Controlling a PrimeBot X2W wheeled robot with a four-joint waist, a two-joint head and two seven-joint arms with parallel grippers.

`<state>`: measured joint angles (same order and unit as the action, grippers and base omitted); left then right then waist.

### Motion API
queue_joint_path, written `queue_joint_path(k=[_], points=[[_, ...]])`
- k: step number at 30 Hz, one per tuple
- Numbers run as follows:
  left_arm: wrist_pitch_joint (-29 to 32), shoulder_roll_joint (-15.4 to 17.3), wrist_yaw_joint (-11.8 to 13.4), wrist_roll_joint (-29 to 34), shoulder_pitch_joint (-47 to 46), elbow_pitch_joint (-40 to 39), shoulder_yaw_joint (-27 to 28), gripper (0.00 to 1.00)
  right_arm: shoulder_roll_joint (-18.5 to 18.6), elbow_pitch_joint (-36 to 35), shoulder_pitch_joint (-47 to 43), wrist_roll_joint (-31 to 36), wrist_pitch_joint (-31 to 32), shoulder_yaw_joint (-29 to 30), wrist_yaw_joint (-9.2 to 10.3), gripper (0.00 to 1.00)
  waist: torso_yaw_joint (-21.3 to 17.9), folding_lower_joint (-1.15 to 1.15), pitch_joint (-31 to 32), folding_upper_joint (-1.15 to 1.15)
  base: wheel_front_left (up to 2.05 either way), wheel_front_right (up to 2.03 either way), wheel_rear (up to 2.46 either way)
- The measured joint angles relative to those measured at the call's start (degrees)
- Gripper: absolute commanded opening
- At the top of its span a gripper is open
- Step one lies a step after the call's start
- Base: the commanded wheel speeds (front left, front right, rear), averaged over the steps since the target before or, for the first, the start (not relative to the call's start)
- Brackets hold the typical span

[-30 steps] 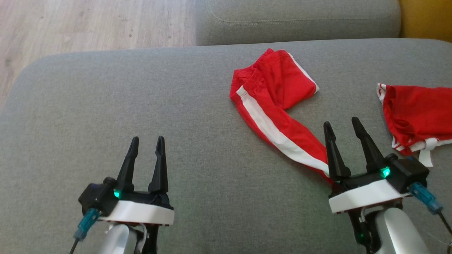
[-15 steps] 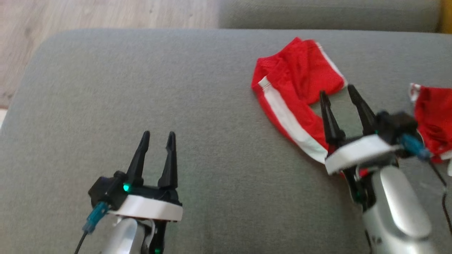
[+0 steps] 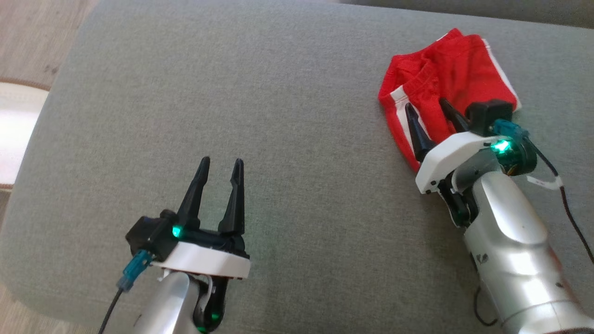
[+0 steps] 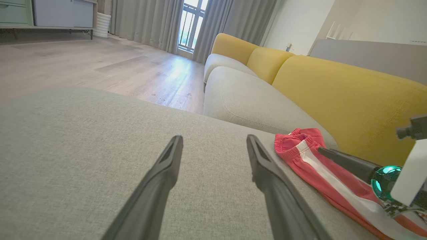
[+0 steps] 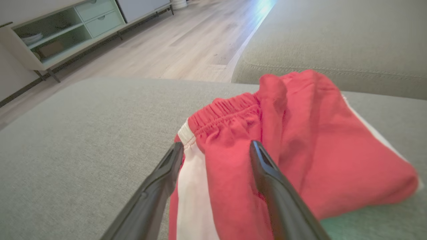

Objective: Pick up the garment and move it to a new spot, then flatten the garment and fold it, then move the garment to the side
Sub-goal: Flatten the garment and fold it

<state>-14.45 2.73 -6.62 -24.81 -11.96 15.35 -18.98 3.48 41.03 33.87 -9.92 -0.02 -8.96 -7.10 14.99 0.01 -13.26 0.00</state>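
Note:
The red pants (image 3: 468, 69) need to be flattened for folding. My left gripper will grab them by the white end of the elastic waistband (image 3: 398, 94).
The garment (image 3: 452, 69) is a crumpled pair of red pants with a white side stripe, lying on the grey cushion (image 3: 278, 116) at the upper right of the head view. My right gripper (image 3: 427, 104) hovers open just over its waistband end. In the right wrist view the garment (image 5: 300, 140) lies under the fingers (image 5: 160, 186), which straddle the white stripe with nothing held. My left gripper (image 3: 220, 162) stands open over bare cushion at the lower left. The left wrist view shows the garment (image 4: 300, 150) off to the right, with the right gripper's finger above it.
Wooden floor (image 3: 28, 41) lies beyond the cushion's left edge. A second grey cushion (image 5: 333, 43) and a yellow sofa back (image 4: 350, 96) stand behind the garment. A low cabinet (image 5: 66, 30) stands across the floor.
The head camera has swung left and down. My right gripper has moved forward from the pant leg's end to over the waistband, still open. The left gripper has moved down slightly, still open.

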Motion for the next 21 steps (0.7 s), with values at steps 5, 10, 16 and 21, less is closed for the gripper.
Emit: queue_joint_path(k=[5,10,16,21], points=[[0.0,-0.07,0.07,-0.83,-1.36,-0.04,-1.41,1.0,0.09,8.15,4.06,2.4,-1.07,-0.18,0.0,1.0,1.28,0.0,-1.4,0.0,0.0,0.0,0.0],[0.0,-0.08,0.14,-1.46,-2.25,0.01,-2.59,1.0,0.36,12.39,6.88,0.86,-4.65,-4.28,0.0,0.0,2.44,0.0,-2.19,0.0,0.0,0.0,0.0],[0.0,-0.09,0.42,-1.44,-2.27,0.56,-2.87,1.0,0.45,11.34,7.67,-8.59,-7.35,-16.29,0.0,0.0,2.07,-0.01,-1.71,0.0,0.0,0.0,0.0],[0.0,-0.09,0.58,-1.43,-2.27,0.82,-2.85,1.0,0.59,7.14,7.57,-16.85,-6.84,-28.24,0.0,0.0,1.24,-0.01,-0.95,0.0,0.0,0.0,0.0]])
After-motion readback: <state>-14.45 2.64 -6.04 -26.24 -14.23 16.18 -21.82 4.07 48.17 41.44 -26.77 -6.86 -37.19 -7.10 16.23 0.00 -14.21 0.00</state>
